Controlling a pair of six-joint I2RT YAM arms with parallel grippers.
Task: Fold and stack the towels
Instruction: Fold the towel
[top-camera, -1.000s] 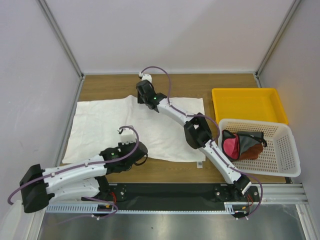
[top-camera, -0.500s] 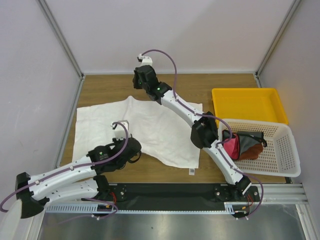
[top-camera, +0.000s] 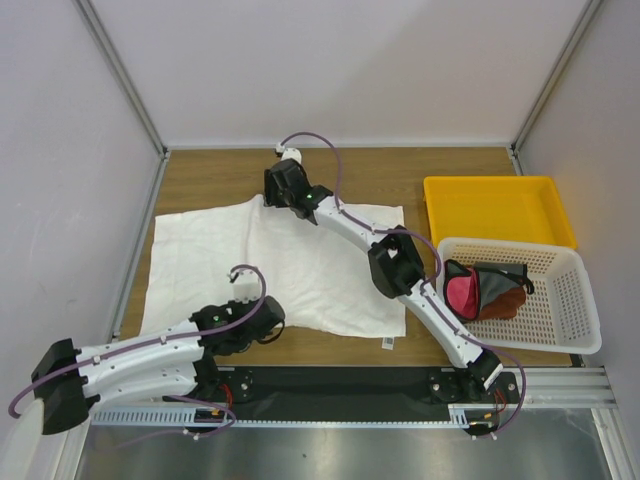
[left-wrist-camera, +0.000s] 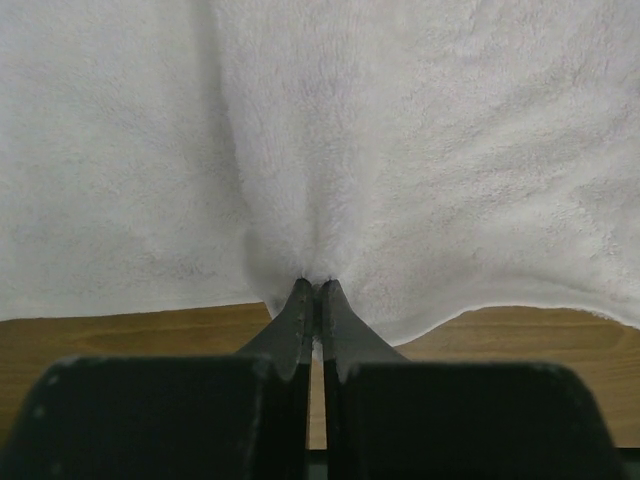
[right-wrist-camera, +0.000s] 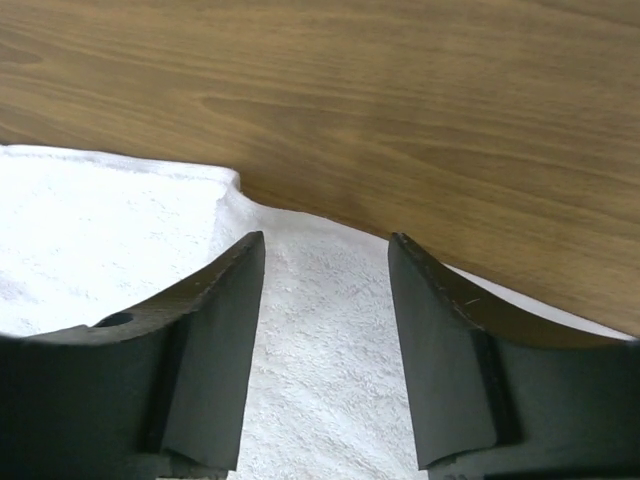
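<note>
My right gripper picks up the far edge (top-camera: 275, 206) of the white towel (top-camera: 200, 260) next, opposite my left gripper's near-edge pinch, to lift and fold the towel.
A large white towel (top-camera: 200, 260) lies spread on the wooden table, its small tag (top-camera: 387, 343) at the near right corner. My left gripper (top-camera: 272, 322) is at the towel's near edge, shut on a pinch of the white cloth (left-wrist-camera: 420, 150), which puckers at the fingertips (left-wrist-camera: 315, 288). My right gripper (top-camera: 272, 190) is over the far edge and stands open. The towel (right-wrist-camera: 320, 340) lies flat between its fingers (right-wrist-camera: 215, 330), not held. A magenta-pink towel (top-camera: 461, 293) and a reddish-brown towel (top-camera: 508, 300) sit bunched in the basket.
The white perforated basket (top-camera: 580, 300) stands at the near right and also holds a dark cloth (top-camera: 500, 278). A yellow tray (top-camera: 500, 210) sits behind it. White walls enclose the table on the left, back and right. Bare wood (right-wrist-camera: 420, 100) shows beyond the towel's far edge.
My right gripper has opened and let go of the towel's far edge, which now lies on the table. My left gripper, still pinching the near edge, has shifted slightly toward me.
</note>
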